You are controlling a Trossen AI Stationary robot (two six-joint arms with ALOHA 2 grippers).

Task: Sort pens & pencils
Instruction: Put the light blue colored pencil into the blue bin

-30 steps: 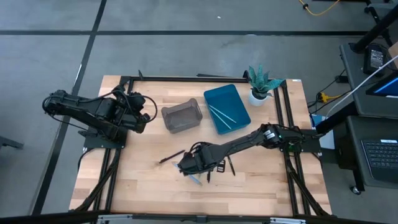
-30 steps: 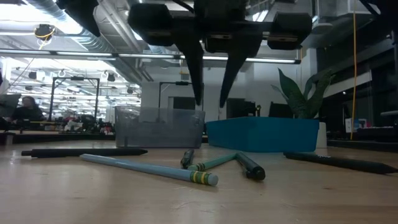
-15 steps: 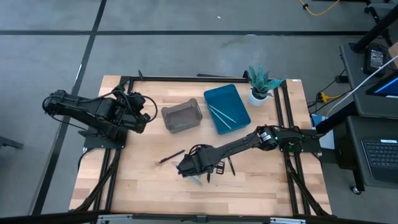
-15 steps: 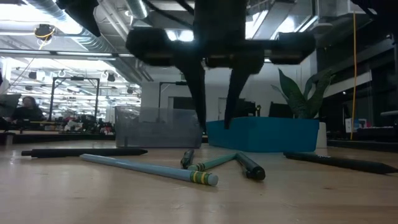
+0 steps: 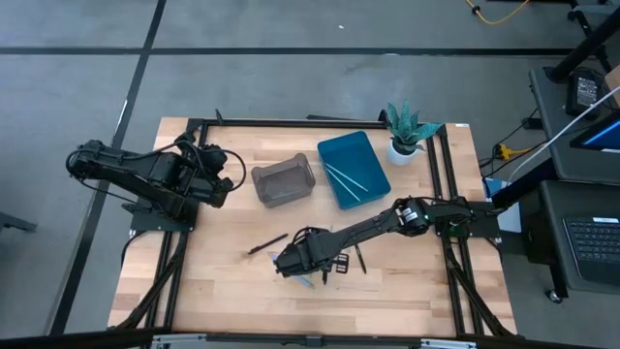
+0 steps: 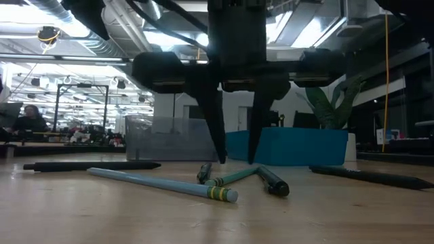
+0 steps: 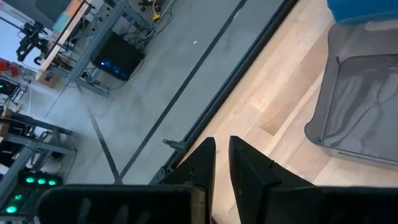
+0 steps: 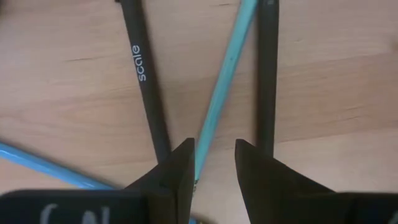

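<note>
I sort the teal-green pencil into the blue tray next, my right gripper grabbing its body near the pencil's banded end [image 8: 203, 149].
Several thin sticks lie flat on the wooden table [image 5: 223, 281] near its middle. My right gripper [image 8: 214, 165] points down, open, low over them [image 6: 236, 159]. Its fingers stand on either side of a teal-green pencil [image 8: 227, 81]; I see no touch. A black pen marked "scale" [image 8: 144, 87] and another black pen [image 8: 267, 74] lie beside that pencil. A longer light blue pencil [image 6: 163, 183] lies nearer the front. My left gripper [image 5: 228, 179] waits at the table's left, a narrow empty gap between its fingers [image 7: 222, 155].
A grey see-through bin [image 5: 283, 181] and a blue tray [image 5: 368, 155] holding two light blue sticks stand at the back middle. A potted plant [image 5: 405, 126] is at the back right. Single black pens lie to the left [image 6: 88, 165] and right [image 6: 369, 176].
My right gripper has sunk straight down toward the sticks, from well above them to just over the table, its fingers still pointing down and the same way apart. The sticks have not moved.
</note>
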